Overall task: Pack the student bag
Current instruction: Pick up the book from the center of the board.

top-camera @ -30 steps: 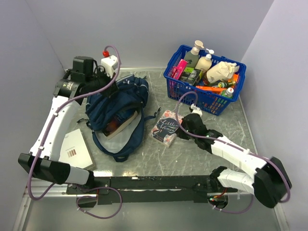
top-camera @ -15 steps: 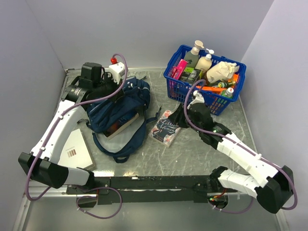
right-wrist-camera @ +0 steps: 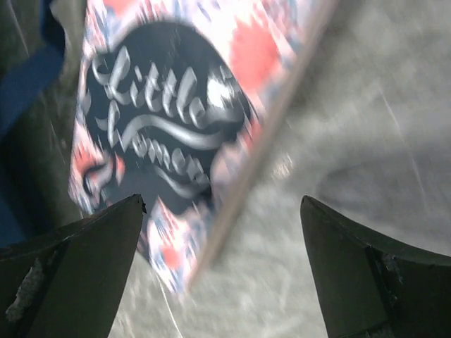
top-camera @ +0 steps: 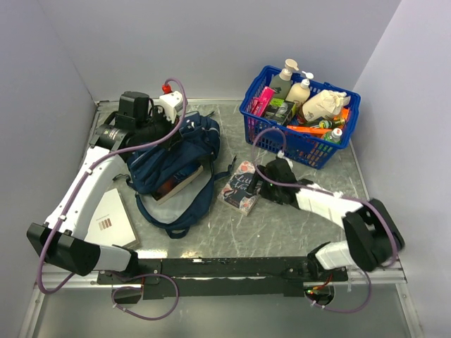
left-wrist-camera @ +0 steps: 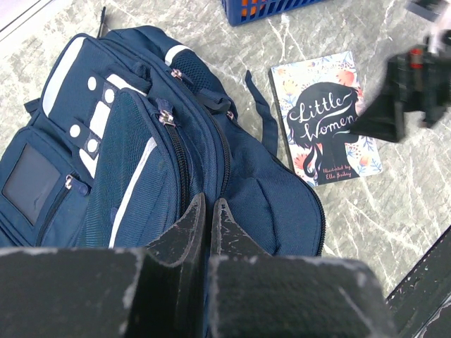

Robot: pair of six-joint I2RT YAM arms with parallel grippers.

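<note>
The floral book's pale edge [top-camera: 252, 203] [right-wrist-camera: 243, 172] is below my fingers, and they are at an angle to it. My right gripper should move about 4 cm outward and lower about 1 cm first, then close on the floral book.
The student bag [top-camera: 173, 165], navy blue with grey trim, lies open at centre left with a book [top-camera: 176, 184] showing inside. My left gripper [top-camera: 163, 134] is at the bag's top and shut, its tips [left-wrist-camera: 206, 204] pressed together with a thin fold of the bag's [left-wrist-camera: 141, 141] blue fabric between them. A floral "Little Women" book [top-camera: 239, 186] lies flat just right of the bag. My right gripper [top-camera: 262, 184] is low at that book's right edge and wide open. In the right wrist view, the book [right-wrist-camera: 169, 141] sits blurred ahead of the empty jaws [right-wrist-camera: 222, 260].
A blue plastic basket [top-camera: 299, 116] full of bottles and packets stands at the back right. A white book [top-camera: 113, 218] lies at the near left beside my left arm. Grey walls close in on the left, back and right.
My right gripper opened from shut, swung up toward the basket, then came back down to the floral book's right edge. My left gripper shifted right with the bag's top, then stayed still.
</note>
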